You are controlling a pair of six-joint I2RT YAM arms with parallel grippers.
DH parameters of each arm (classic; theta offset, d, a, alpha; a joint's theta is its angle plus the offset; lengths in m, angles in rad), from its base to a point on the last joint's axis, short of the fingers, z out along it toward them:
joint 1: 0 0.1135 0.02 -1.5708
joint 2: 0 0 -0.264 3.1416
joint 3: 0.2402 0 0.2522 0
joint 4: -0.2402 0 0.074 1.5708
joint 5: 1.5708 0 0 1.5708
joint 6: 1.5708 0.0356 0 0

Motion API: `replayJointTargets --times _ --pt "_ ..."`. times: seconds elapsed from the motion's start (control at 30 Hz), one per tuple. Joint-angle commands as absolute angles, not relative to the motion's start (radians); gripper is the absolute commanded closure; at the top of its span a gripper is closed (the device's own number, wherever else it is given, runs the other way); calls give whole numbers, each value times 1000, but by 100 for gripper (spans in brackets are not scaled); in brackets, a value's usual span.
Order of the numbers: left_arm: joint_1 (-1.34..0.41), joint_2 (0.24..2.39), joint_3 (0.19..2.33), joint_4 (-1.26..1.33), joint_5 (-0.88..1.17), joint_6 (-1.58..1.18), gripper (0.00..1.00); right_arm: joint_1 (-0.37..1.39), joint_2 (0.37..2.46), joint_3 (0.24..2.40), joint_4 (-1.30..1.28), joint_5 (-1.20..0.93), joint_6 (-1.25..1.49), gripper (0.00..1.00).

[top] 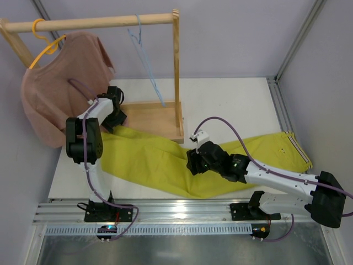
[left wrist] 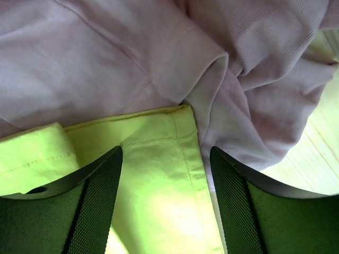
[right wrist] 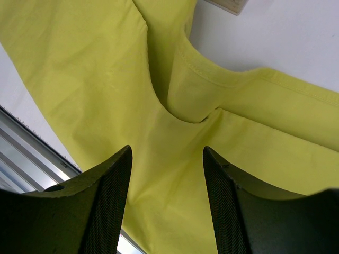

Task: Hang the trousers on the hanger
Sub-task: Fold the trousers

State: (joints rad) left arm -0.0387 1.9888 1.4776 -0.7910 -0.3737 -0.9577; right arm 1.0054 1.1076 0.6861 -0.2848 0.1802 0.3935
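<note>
The robot should next pull the trousers' leg straight for the hanger, so its left gripper should pick up the leg cuff at its stitched corner [top: 118, 128] [left wrist: 177, 130].
The yellow-green trousers [top: 160, 160] lie spread flat across the table, waistband with striped trim at the right. The light-blue hanger [top: 146, 58] hangs empty from the wooden rail. My left gripper [top: 113, 122] is open over a leg cuff of the trousers [left wrist: 159, 174], right by the pink shirt's hem. My right gripper [top: 194, 162] is open just above the crotch area of the trousers [right wrist: 175, 159], holding nothing.
A wooden rack with rail [top: 99, 22], upright post [top: 176, 72] and base board [top: 151, 118] stands at the back. A dusty-pink T-shirt [top: 60, 83] on a yellow hanger [top: 47, 41] hangs at the left; it shows in the left wrist view [left wrist: 159, 53]. Metal rails [top: 176, 212] run along the near edge.
</note>
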Motion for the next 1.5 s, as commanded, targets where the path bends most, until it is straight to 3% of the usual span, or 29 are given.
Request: replayJointTargets --times 0.0,0.23,0.37,0.5,0.63,1.47 --pt "-40 2006 1528 -842 -417 -977 33 1002 1104 692 -252 192 374 41" --pt "-40 2008 1519 -884 -459 -974 51 996 1086 684 -261 201 373 41" --pt "-40 1997 1522 -897 -471 -971 72 997 1081 689 -265 199 376 41" --pt "-40 1964 1522 -926 -500 -971 79 996 1069 686 -271 202 380 41" --pt "-40 1925 1519 -962 -522 -980 96 997 1069 686 -265 193 394 41" --pt "-69 1732 1456 -1241 -750 -1040 100 997 1086 626 -216 202 538 41"
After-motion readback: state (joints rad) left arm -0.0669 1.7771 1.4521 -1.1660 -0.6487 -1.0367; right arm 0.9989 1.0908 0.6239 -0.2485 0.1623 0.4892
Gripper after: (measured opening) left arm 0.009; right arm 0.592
